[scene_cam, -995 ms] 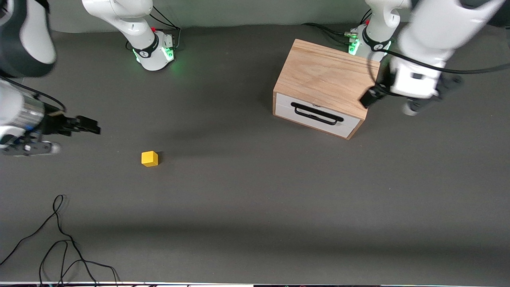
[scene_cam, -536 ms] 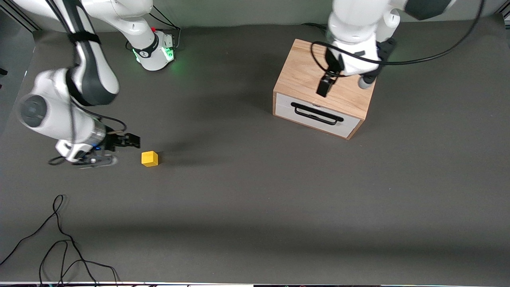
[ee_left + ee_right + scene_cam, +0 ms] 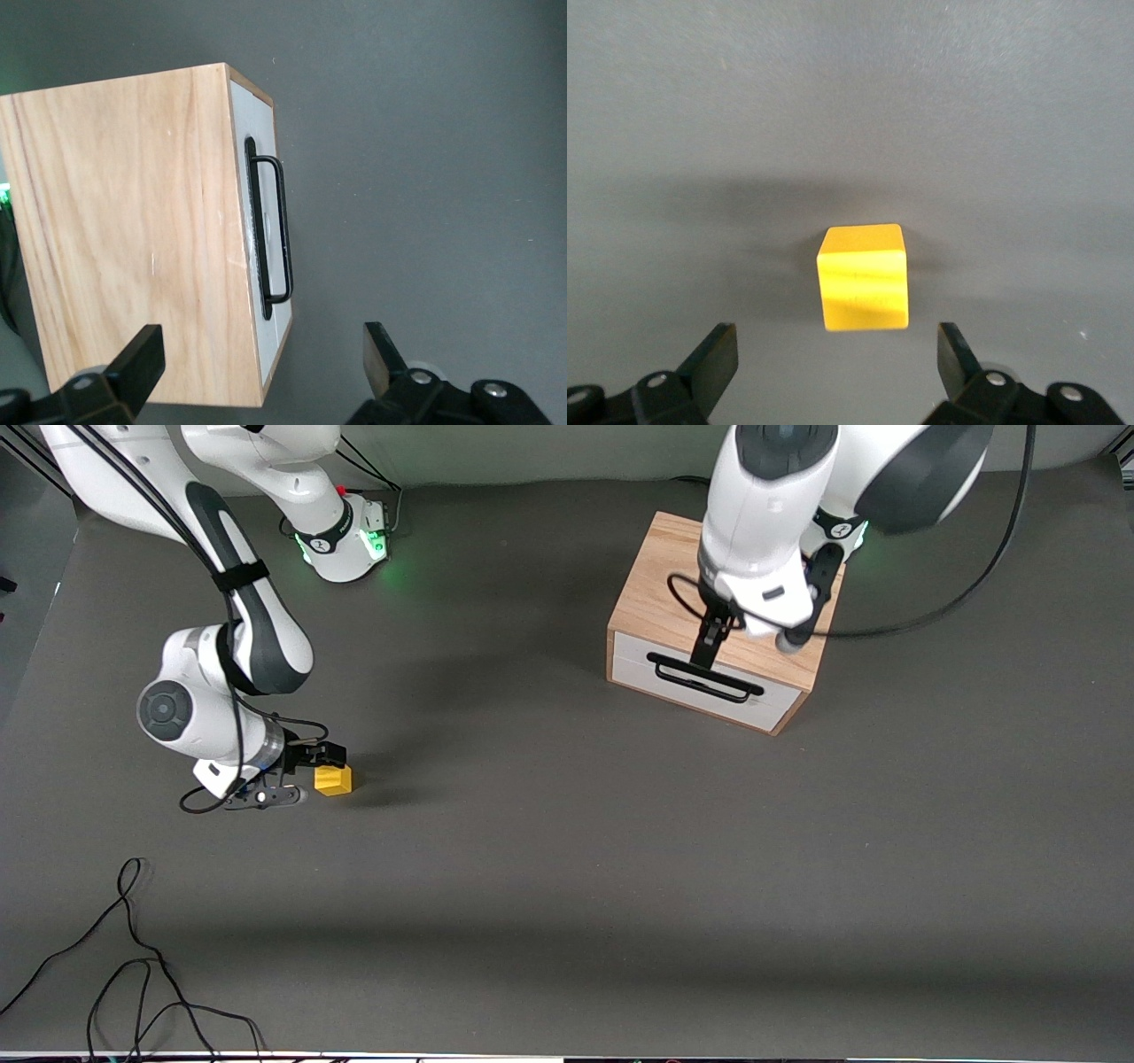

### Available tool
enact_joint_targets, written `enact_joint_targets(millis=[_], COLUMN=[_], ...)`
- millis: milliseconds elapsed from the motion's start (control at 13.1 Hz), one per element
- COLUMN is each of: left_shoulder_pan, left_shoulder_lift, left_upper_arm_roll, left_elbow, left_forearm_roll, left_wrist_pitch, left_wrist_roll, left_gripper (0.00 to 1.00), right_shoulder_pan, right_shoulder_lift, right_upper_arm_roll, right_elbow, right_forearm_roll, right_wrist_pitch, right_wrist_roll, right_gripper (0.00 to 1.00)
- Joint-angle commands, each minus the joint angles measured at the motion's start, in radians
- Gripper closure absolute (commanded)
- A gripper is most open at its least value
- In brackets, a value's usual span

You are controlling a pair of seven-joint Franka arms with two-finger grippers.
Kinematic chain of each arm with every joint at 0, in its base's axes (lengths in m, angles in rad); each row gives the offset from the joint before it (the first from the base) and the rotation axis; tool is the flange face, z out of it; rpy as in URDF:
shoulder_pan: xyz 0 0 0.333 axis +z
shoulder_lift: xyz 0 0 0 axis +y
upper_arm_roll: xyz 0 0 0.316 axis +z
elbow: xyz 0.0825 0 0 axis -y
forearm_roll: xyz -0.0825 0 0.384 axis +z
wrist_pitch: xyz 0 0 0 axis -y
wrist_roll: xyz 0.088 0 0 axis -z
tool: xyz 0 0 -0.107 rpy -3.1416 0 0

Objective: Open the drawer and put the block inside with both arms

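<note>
I should next grab the yellow block by its opposite sides with my right gripper, to place it inside the drawer [image 3: 709,689].
The yellow block [image 3: 333,779] sits on the grey table toward the right arm's end. My right gripper [image 3: 306,773] is low beside it, open. In the right wrist view the block [image 3: 863,276] lies just ahead of the gripper [image 3: 835,354], not between the fingers. The drawer [image 3: 709,689] of the oak cabinet [image 3: 682,589] is closed, with its black handle [image 3: 704,677] across the white front. My left gripper [image 3: 709,642] hangs open over the cabinet's front edge, above the handle. The left wrist view shows the gripper [image 3: 261,354] over the cabinet [image 3: 133,230], with the drawer front [image 3: 259,133] and the handle [image 3: 282,230].
A loose black cable [image 3: 133,957] lies on the table near the front camera, at the right arm's end. The two green-lit arm bases [image 3: 341,540] stand along the table's edge farthest from the camera.
The right gripper has come down to just beside the block. The left gripper has moved from beside the cabinet to over its front edge, above the handle.
</note>
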Motion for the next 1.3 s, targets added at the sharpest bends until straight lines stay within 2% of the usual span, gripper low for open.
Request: enact_joint_targets(millis=[0, 383, 689, 919, 995, 1072, 1149, 1225], left_shoulder_pan=[0.011, 0.013, 0.016, 0.016, 0.016, 0.016, 0.016, 0.016], left_shoulder_lift=[0.039, 0.137, 0.148, 0.191, 0.206, 0.223, 0.238, 0.252], left_upper_arm_roll=[0.004, 0.013, 0.013, 0.013, 0.013, 0.013, 0.013, 0.013], left_elbow=[-0.023, -0.115, -0.223, -0.23, -0.232, -0.232, -0.232, -0.232], left_forearm_roll=[0.014, 0.02, 0.022, 0.045, 0.057, 0.059, 0.068, 0.077], left_wrist_pitch=[0.031, 0.186, 0.307, 0.331, 0.338, 0.343, 0.344, 0.346], left_wrist_roll=[0.033, 0.018, 0.018, 0.018, 0.018, 0.019, 0.018, 0.018], left_gripper=[0.0, 0.0, 0.0, 0.0, 0.0, 0.0, 0.0, 0.0], right_shoulder_pan=[0.008, 0.008, 0.008, 0.006, 0.008, 0.008, 0.009, 0.009], right_shoulder_lift=[0.059, 0.148, 0.189, 0.206, 0.205, 0.2, 0.2, 0.2], right_upper_arm_roll=[-0.008, -0.008, -0.008, -0.008, -0.008, -0.008, -0.007, -0.007], right_elbow=[-0.004, -0.025, -0.025, -0.024, -0.022, -0.024, -0.022, -0.022], right_forearm_roll=[0.007, 0.007, 0.008, 0.008, 0.008, 0.008, 0.008, 0.008], right_wrist_pitch=[0.085, 0.219, 0.24, 0.238, 0.238, 0.237, 0.235, 0.235], right_wrist_roll=[-0.021, -0.048, -0.041, -0.04, -0.038, -0.037, -0.032, -0.034], right_gripper=[0.0, 0.0, 0.0, 0.03, 0.18, 0.49, 0.75, 0.93])
